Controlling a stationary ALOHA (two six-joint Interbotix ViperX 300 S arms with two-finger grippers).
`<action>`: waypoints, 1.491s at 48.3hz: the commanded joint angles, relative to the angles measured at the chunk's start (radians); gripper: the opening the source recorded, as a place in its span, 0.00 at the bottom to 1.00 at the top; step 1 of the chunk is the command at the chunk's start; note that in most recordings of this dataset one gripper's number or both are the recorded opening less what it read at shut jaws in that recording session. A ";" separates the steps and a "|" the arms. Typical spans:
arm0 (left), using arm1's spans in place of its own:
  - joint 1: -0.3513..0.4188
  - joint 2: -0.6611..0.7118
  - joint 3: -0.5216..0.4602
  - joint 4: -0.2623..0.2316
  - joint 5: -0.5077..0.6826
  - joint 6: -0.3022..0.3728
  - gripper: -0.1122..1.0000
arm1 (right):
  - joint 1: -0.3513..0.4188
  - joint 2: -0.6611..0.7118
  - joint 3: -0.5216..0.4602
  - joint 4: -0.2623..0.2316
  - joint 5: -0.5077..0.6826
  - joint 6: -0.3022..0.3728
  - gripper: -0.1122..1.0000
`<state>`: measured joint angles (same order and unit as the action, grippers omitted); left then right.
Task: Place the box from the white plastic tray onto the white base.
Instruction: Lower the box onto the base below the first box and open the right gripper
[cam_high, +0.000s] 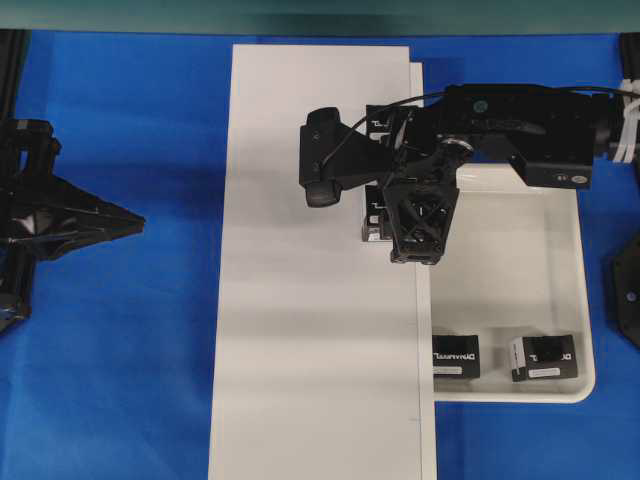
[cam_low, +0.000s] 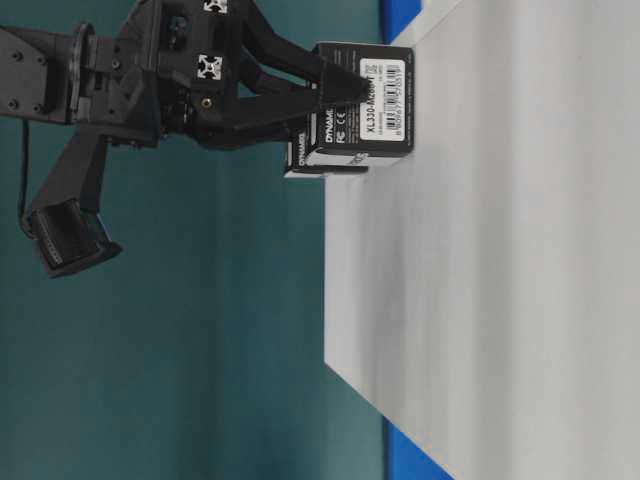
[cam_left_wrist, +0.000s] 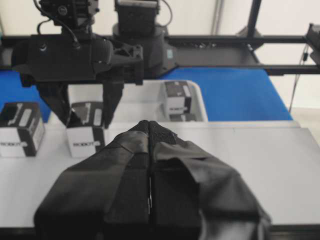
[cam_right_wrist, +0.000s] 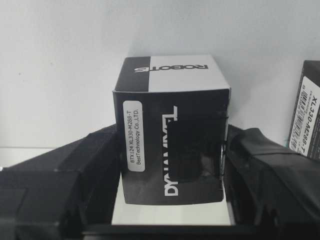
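Observation:
The black box's lower end (cam_high: 377, 234) (cam_right_wrist: 172, 75) is resting on the white base, so my right gripper should open.
My right gripper (cam_right_wrist: 172, 150) is shut on the box (cam_right_wrist: 170, 95), a small black cuboid with white lettering, one finger pressed to each side. From overhead, this box (cam_high: 374, 215) shows only partly under the wrist, at the right edge of the white base (cam_high: 300, 330). In the table-level view the box (cam_low: 362, 100) appears to rest on the base. The white plastic tray (cam_high: 520, 290) lies right of the base. My left gripper (cam_high: 135, 222) hovers over the blue cloth left of the base, shut and empty.
Two more boxes (cam_high: 456, 355) (cam_high: 542, 357) stand in the tray's near end. Another box (cam_high: 385, 122) sits on the base just beyond the held one, partly hidden by the right arm. Blue cloth (cam_high: 120, 380) surrounds the board.

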<state>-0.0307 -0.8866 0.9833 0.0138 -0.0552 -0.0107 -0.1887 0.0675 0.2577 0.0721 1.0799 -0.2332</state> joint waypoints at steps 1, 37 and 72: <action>0.000 0.003 -0.026 0.003 -0.005 -0.002 0.03 | 0.002 0.018 0.002 -0.002 -0.003 0.003 0.62; 0.000 -0.002 -0.023 0.002 -0.003 -0.002 0.03 | 0.009 0.018 0.003 -0.009 -0.034 0.020 0.98; 0.003 0.005 -0.023 0.002 0.002 -0.003 0.03 | -0.009 -0.166 -0.008 -0.008 -0.072 0.025 0.98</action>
<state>-0.0291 -0.8866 0.9833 0.0123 -0.0491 -0.0123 -0.1994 -0.0537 0.2623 0.0614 1.0262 -0.2102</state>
